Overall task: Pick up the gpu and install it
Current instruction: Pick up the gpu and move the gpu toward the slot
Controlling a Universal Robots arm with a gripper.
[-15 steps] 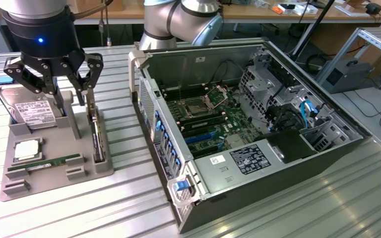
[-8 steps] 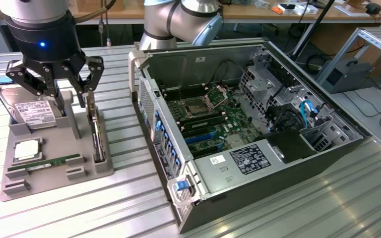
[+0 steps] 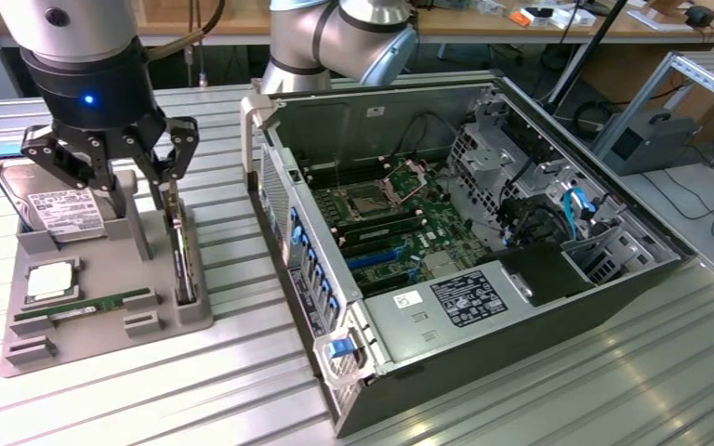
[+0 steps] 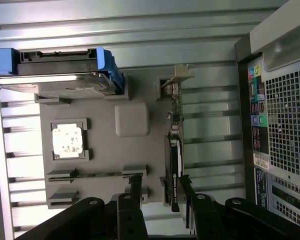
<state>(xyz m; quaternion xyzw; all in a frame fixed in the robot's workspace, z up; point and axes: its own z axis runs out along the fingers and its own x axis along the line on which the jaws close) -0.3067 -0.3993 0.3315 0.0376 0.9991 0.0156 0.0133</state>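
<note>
The bottom of the GPU is down in the holder's slot (image 3: 189, 299), so my gripper should grab the GPU by its free upper edge (image 3: 175, 203) next.
The gpu (image 3: 182, 253) is a thin dark card standing on edge in a slot along the side of a grey holder (image 3: 97, 336) that is nearer the case. In the wrist view the gpu (image 4: 173, 167) has its silver bracket at the far end. My gripper (image 3: 119, 177) hangs open just above the holder with nothing between its fingers. One finger (image 3: 181, 149) is close over the card's upper edge. In the wrist view my gripper (image 4: 160, 192) straddles the holder's edge, and one fingertip (image 4: 185, 186) sits right beside the card.
The holder (image 4: 105, 150) also carries a hard drive (image 3: 66, 200) in a blue frame, a processor chip (image 3: 53, 279) and a green RAM stick (image 3: 85, 305). An open computer case (image 3: 556, 307) lies on the exterior view's right, its motherboard (image 3: 389, 223) exposed. The table is ribbed metal.
</note>
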